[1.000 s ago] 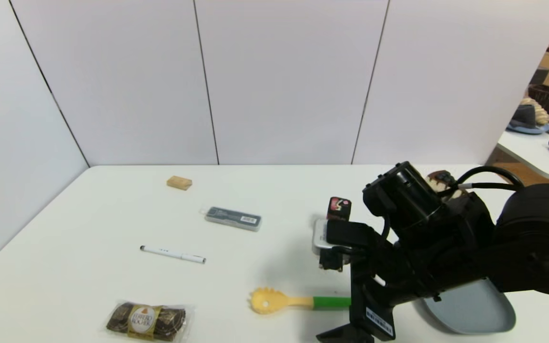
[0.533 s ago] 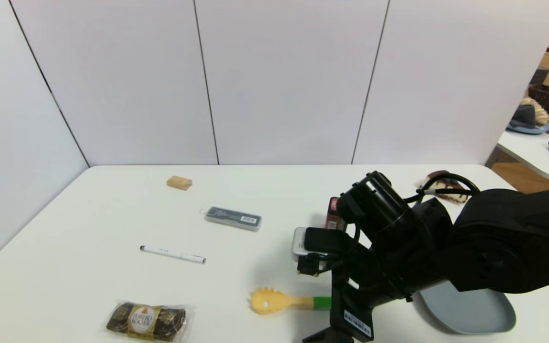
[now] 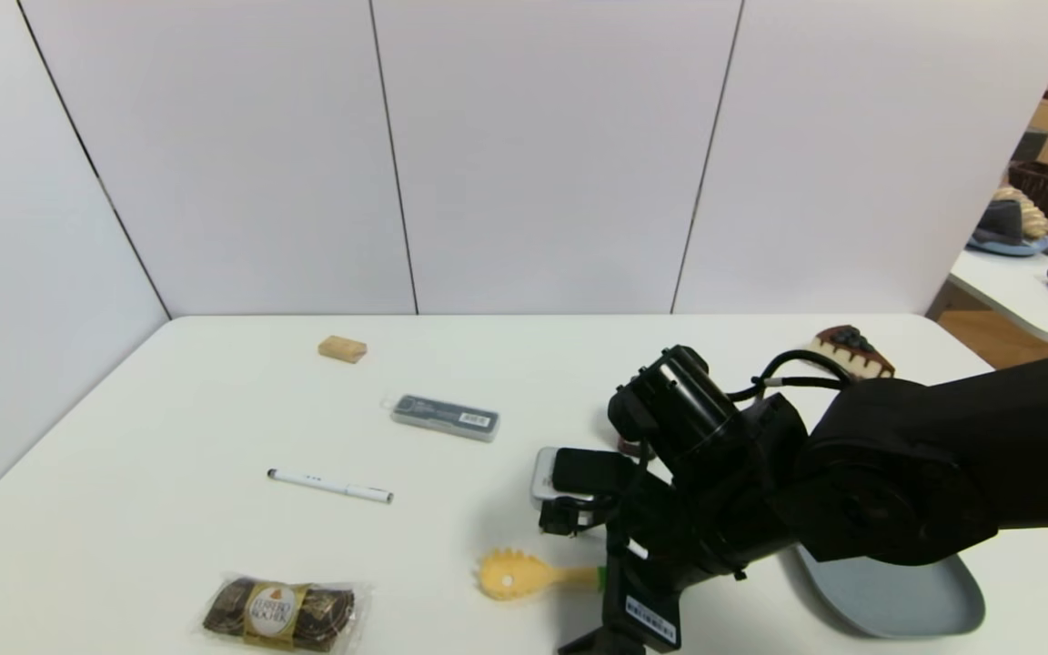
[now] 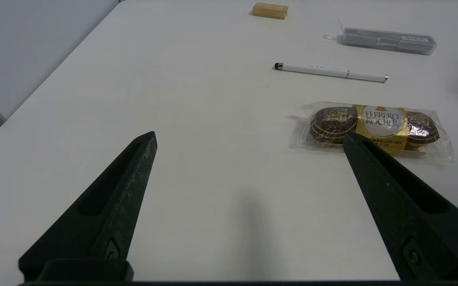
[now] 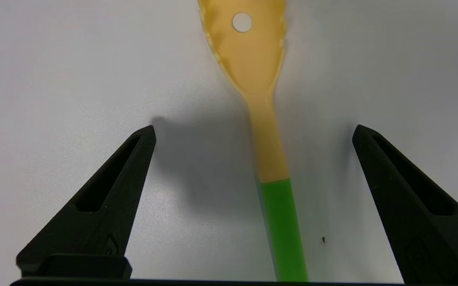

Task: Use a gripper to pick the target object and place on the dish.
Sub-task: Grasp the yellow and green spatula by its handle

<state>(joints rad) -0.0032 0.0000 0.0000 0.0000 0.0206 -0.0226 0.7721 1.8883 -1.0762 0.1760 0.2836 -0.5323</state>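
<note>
The right gripper will place the spaghetti server on the grey-blue dish (image 3: 906, 596), so next it should grab the spaghetti server by its yellow neck (image 3: 572, 579).
The spaghetti server (image 3: 513, 575) lies flat near the table's front edge, with its pale yellow toothed head pointing left. My right arm (image 3: 697, 491) covers its green handle in the head view. In the right wrist view the right gripper (image 5: 253, 128) stands open just above the server (image 5: 266, 151). One finger is on each side of the yellow neck and green handle, and neither touches them. The grey-blue dish (image 3: 906, 596) sits at the front right, partly under the arm. The left gripper (image 4: 249, 135) is open and empty over bare table at the front left.
A Ferrero Rocher pack (image 3: 280, 613) lies at the front left and a white pen (image 3: 330, 486) behind it. Farther back are a grey case (image 3: 445, 417) and a tan block (image 3: 343, 348). A cake slice (image 3: 851, 353) sits at the back right.
My right arm has swung left and lower along the server, so it now covers almost all of the green handle. The server has not moved.
</note>
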